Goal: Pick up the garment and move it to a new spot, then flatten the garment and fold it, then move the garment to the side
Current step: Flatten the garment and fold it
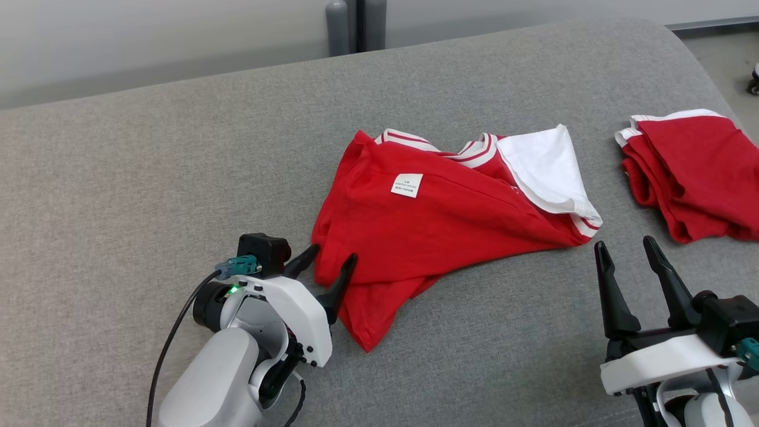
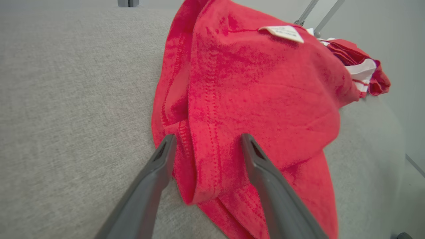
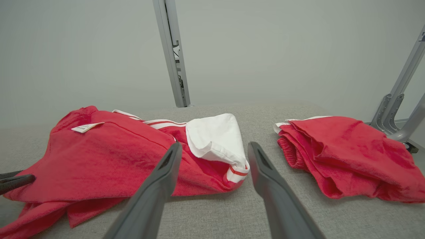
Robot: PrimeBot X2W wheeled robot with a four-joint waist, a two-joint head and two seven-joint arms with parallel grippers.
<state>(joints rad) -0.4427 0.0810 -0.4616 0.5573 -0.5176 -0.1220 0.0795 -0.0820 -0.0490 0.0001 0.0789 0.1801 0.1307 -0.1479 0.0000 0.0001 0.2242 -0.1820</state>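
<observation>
My left gripper should next pinch the garment by its stitched red hem [image 2: 208,163], where a fold [image 2: 205,185] stands up while the rest of the garment lies loose.
A crumpled red garment [image 1: 433,219] with a white sleeve, striped trim and a small white label lies in the middle of the grey surface [image 1: 178,166]. My left gripper [image 1: 332,260] is open at the garment's lower left edge, its fingers straddling a fold of the red hem [image 2: 206,156]. In the right wrist view the same garment [image 3: 109,152] lies ahead and to the left. My right gripper [image 1: 627,248] stands open at the lower right, apart from the cloth and short of the sleeve's cuff [image 3: 237,171], with nothing between its fingers.
A second red garment [image 1: 694,172], folded with white trim, lies at the right edge of the surface [image 3: 352,152]. Metal frame posts [image 3: 171,53] rise behind the far edge. Bare grey surface stretches to the left and in front.
</observation>
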